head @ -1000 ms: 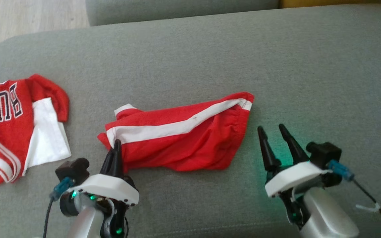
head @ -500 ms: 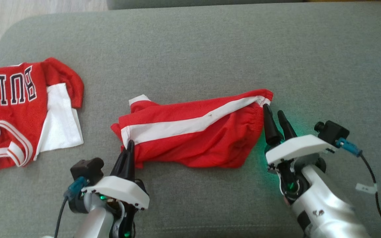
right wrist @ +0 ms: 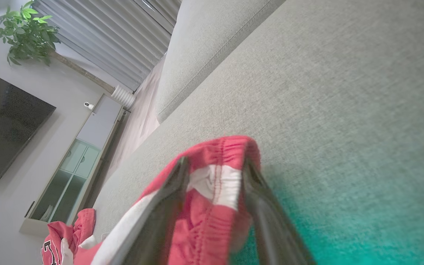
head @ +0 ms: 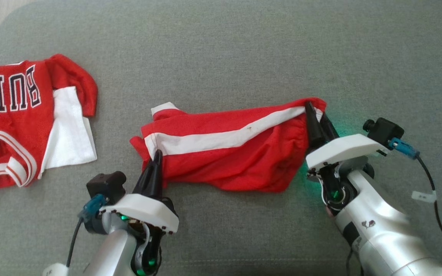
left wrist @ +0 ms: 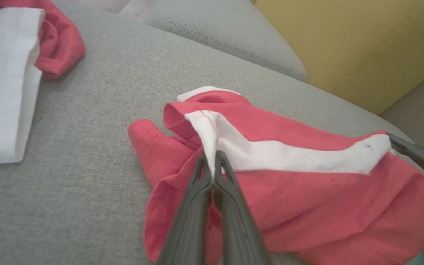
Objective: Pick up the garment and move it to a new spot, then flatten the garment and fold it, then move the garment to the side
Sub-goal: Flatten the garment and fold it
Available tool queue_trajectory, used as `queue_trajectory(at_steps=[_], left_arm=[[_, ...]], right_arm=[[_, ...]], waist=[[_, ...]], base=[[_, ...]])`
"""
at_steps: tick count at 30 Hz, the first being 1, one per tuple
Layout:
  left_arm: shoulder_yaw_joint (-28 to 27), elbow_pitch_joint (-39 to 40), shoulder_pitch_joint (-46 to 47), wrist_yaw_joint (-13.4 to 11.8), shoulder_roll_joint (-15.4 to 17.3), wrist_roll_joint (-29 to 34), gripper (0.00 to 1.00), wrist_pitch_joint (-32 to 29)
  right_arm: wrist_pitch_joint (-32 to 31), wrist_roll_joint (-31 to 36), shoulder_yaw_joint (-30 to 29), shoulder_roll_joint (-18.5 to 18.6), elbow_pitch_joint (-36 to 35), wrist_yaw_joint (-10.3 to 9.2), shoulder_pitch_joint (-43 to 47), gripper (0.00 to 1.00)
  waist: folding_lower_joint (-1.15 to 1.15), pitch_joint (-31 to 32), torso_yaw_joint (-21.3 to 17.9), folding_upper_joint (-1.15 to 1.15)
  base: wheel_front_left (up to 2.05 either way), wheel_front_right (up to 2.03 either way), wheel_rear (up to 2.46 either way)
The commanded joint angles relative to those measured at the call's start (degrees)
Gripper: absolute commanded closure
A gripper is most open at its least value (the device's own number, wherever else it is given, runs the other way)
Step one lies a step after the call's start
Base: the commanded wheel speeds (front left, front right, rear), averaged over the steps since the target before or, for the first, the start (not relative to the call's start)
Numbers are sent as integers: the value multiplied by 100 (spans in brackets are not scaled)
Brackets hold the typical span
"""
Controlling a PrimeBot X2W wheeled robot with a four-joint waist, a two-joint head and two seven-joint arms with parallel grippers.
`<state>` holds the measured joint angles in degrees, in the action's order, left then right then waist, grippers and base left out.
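My right gripper grabs the red shorts by their gathered elastic waistband [head: 317, 105] [right wrist: 217, 181] next, to flatten them for folding.
The garment [head: 225, 153], red shorts with a white side stripe, lies crumpled across the grey sofa seat [head: 244, 46]. My left gripper [head: 156, 155] is shut on its left hem, where the white stripe ends [left wrist: 212, 156]. My right gripper [head: 316, 111] is at the right end, on the waistband corner. In the right wrist view its two fingers stand apart, one on each side of the elastic waistband [right wrist: 215, 163], with the garment [right wrist: 212, 206] bunched between them. The left wrist view shows the garment [left wrist: 307, 184] stretching away to the right.
A red and white basketball jersey [head: 10, 122] lies at the far left of the seat, seen too as jersey [left wrist: 2, 84] and jersey [right wrist: 57, 243]. A yellow cushion [left wrist: 363, 48] stands behind the seat. A cable [head: 432, 199] trails from my right wrist.
The head camera has shifted. My right gripper moved forward from beside the shorts onto the waistband corner, and its fingers now straddle the fabric. The left gripper kept its hold on the hem.
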<state>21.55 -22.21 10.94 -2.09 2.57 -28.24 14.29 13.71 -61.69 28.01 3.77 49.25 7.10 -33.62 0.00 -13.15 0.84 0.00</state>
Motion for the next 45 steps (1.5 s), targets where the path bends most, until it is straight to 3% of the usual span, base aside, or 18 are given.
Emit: queue_trajectory(at_steps=[1, 2, 15, 23, 28, 36, 45], left_arm=[[-158, 183, 206, -32, 31, -2, 100, 71], [-169, 178, 216, -35, 31, 3, 100, 71], [-534, 272, 258, 6, 31, 110, 100, 71], [-1022, 384, 901, 315, 65, 656, 100, 71], [-1375, 381, 1836, 530, 290, 963, 100, 71], [-1220, -281, 3600, 621, 479, 1332, 100, -29], [-1012, -1546, 5172, 462, 341, 1597, 100, -10]], right_arm=[[56, -68, 155, -78, -57, 39, -54, 78], [61, -100, 183, -72, -51, 39, -64, 100], [121, -290, 500, 141, -348, 39, 50, 100], [127, -42, 304, 392, -1028, 39, -244, 100], [128, 130, 312, 601, -1452, 39, -735, 100], [-174, 439, 522, 1042, -1671, 39, -1846, 100], [-16, 1054, 667, 855, -600, 39, -3202, 100]], waist=[[0, -11, -3, 0], [0, -16, -8, 0], [0, 374, -222, 0], [0, 826, -476, 0], [0, 932, -654, 0], [0, 361, -669, 0], [0, -446, -532, 0]], base=[[0, 0, 0], [0, 0, 0], [0, 0, 0], [0, 0, 0], [0, 0, 0], [0, 0, 0], [0, 0, 0]])
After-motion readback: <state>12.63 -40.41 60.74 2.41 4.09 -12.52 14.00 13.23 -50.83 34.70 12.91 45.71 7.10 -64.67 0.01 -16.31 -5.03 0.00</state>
